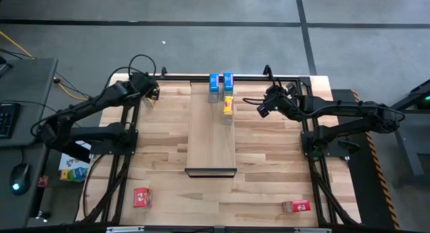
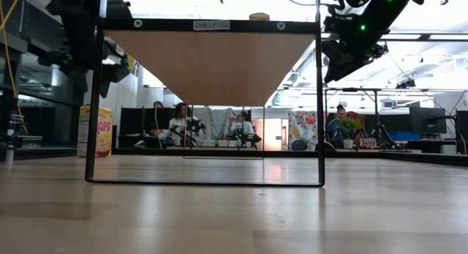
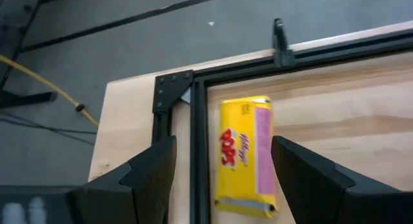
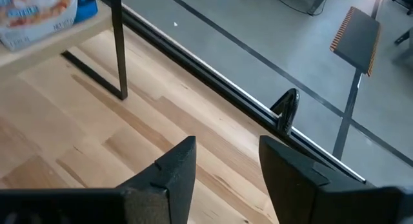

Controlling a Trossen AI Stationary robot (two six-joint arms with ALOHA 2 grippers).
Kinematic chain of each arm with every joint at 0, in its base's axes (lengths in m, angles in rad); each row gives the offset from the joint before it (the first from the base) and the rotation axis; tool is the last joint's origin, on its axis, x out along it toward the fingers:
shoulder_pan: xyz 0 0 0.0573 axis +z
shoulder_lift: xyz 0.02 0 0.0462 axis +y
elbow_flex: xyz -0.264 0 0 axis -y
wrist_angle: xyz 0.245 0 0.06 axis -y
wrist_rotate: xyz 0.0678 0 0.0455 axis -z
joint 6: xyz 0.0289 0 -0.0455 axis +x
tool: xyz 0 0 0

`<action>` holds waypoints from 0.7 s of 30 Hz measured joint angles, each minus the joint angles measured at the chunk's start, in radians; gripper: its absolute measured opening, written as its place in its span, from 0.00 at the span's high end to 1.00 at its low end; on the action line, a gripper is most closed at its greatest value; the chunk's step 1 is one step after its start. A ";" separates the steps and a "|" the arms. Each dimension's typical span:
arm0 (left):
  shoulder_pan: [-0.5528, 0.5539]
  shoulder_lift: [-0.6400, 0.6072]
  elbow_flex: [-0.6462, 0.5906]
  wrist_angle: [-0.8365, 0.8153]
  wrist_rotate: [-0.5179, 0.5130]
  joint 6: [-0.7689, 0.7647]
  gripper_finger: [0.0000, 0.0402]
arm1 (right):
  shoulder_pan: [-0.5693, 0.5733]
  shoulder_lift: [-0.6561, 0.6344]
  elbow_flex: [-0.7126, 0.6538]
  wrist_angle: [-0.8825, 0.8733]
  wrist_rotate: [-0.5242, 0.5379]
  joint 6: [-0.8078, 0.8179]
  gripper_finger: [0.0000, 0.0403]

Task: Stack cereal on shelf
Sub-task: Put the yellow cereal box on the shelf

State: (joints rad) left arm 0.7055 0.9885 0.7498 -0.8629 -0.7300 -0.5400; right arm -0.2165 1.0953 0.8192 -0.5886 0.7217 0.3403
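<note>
My left gripper grabs the yellow box by the long sides of its Corn Pops panel next, to stack it on the shelf.
The shelf is a pale plank raised on a dark frame, with its dark lip toward the near edge. Two blue cereal boxes stand at its far end, and a yellow one sits just in front of them. Another yellow box rests on the table by the far left corner. My left gripper hovers open above and short of it, one finger to each side, not touching. My right gripper is open and holds nothing, right of the shelf's far part.
Two red boxes lie near the table's front edge, one at the left and one at the right. A dark frame rail runs beside the yellow box on the table. Bare tabletop lies on both sides of the shelf.
</note>
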 joint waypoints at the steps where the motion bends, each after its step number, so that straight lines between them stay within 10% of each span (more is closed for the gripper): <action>1: 0.012 0.010 0.000 0.006 0.004 0.000 0.39 | 0.000 0.003 0.000 0.001 0.001 0.000 0.60; 21: 0.105 0.096 0.000 0.055 0.142 0.034 0.39 | 0.000 0.096 0.000 -0.013 0.001 -0.001 0.60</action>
State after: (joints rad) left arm 0.8101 1.0846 0.7494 -0.8081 -0.5879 -0.5060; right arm -0.2165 1.1912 0.8196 -0.6021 0.7223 0.3394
